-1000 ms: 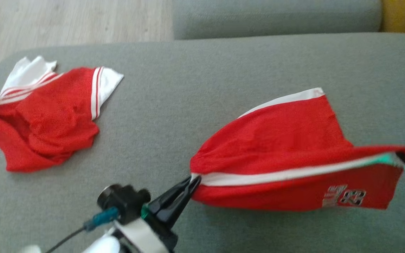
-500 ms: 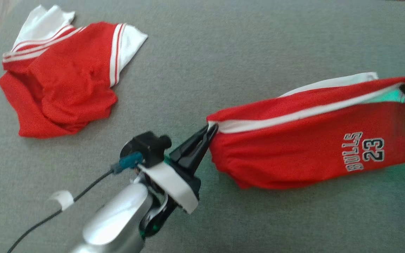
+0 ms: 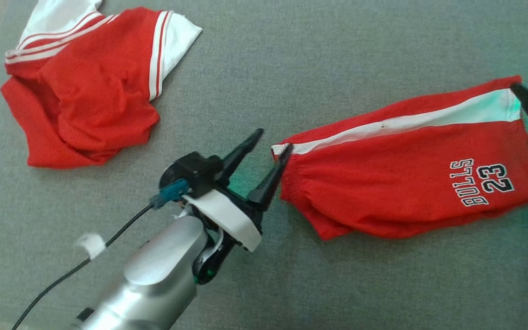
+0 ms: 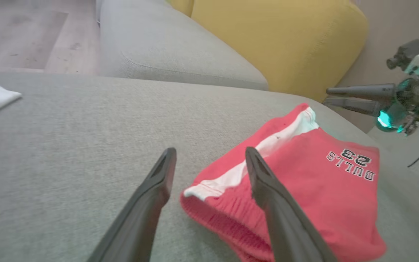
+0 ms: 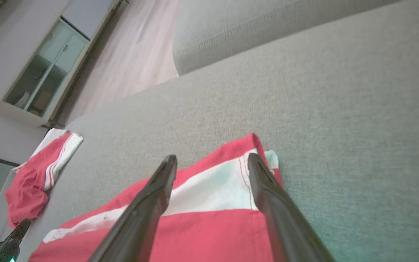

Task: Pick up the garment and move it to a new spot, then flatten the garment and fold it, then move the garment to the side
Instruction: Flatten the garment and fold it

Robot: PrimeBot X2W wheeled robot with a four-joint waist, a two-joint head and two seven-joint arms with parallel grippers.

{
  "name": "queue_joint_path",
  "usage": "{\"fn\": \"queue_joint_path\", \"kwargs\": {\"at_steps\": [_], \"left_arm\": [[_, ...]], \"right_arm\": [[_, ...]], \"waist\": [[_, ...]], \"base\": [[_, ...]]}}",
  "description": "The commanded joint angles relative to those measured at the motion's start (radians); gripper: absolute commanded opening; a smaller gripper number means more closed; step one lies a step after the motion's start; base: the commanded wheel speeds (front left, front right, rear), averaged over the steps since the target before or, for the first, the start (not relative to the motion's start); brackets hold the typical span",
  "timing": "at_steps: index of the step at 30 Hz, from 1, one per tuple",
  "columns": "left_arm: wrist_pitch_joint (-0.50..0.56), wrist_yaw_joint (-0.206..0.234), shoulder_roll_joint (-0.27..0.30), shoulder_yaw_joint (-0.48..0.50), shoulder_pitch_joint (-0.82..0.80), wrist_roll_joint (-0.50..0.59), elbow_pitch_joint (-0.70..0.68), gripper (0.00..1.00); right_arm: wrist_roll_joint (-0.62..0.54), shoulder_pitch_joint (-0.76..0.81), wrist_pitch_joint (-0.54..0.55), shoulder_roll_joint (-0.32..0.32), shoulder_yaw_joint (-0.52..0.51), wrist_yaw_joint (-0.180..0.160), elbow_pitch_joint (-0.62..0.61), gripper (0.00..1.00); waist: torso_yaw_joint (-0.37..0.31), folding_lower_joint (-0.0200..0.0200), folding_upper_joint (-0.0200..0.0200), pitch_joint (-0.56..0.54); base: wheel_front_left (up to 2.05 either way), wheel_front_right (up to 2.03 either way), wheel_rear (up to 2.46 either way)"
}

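Note:
I need to fold the red shorts, so next I should grab them with my right gripper by the leg hem at the white stripe.
The garment (image 3: 410, 183) is a pair of red shorts with a white side stripe and "BULLS 23" print, lying flat on the grey cushion (image 3: 291, 68). My left gripper (image 3: 273, 140) stands open at the waistband end, its right finger touching the white stripe's corner. In the left wrist view the left gripper (image 4: 210, 151) straddles the edge of the shorts (image 4: 304, 174). My right gripper (image 3: 525, 88) is open at the leg-hem end. In the right wrist view the right gripper (image 5: 212, 157) hangs just over the white stripe of the shorts (image 5: 209, 193). Neither gripper holds cloth.
A second red and white garment (image 3: 85, 87) lies crumpled at the cushion's far left. A grey sofa seat (image 4: 166, 47) and a yellow backrest (image 4: 278, 40) stand behind. Wooden floor (image 5: 140, 54) and a cabinet (image 5: 38, 76) lie beyond the cushion's edge.
Both grippers went from shut on the shorts' ends to open. The shorts dropped from being stretched in the air to lying flat. The head camera tilted down.

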Motion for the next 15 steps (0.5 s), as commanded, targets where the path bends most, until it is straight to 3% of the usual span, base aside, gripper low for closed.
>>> {"fn": "queue_joint_path", "kwargs": {"at_steps": [1, 5, 9, 12, 15], "left_arm": [[-0.032, 0.01, 0.017, 0.046, -0.012, 0.013, -0.011, 1.0], [-0.064, 0.125, 0.032, 0.126, 0.068, 0.073, -0.04, 1.0], [-0.065, 0.259, 0.028, 0.284, 0.211, 0.209, -0.217, 1.0], [-0.066, 0.299, 0.005, 0.386, 0.333, 0.299, -0.337, 1.0], [-0.066, 0.302, -0.02, 0.44, 0.403, 0.34, -0.393, 1.0]], "right_arm": [[-0.006, 0.026, -0.043, -0.019, 0.004, -0.001, -0.042, 1.0], [-0.09, 0.091, -0.167, 0.008, 0.009, -0.001, -0.044, 1.0], [-0.203, 0.137, -0.238, 0.043, 0.018, -0.001, 0.0, 1.0], [-0.263, 0.139, -0.265, 0.07, 0.005, -0.001, 0.066, 1.0], [-0.31, 0.128, -0.283, 0.082, -0.006, -0.001, 0.121, 1.0]], "waist": [[-0.013, 0.0001, 0.0, -0.024], [-0.041, 0.0001, 0.0, -0.068], [-0.049, 0.0001, 0.0, -0.104], [-0.035, 0.0001, 0.0, -0.127], [-0.02, 0.0001, 0.0, -0.14]], "base": [[0.0, 0.0, 0.0], [0.0, 0.0, 0.0], [0.0, 0.0, 0.0], [0.0, 0.0, 0.0], [0.0, 0.0, 0.0]]}}
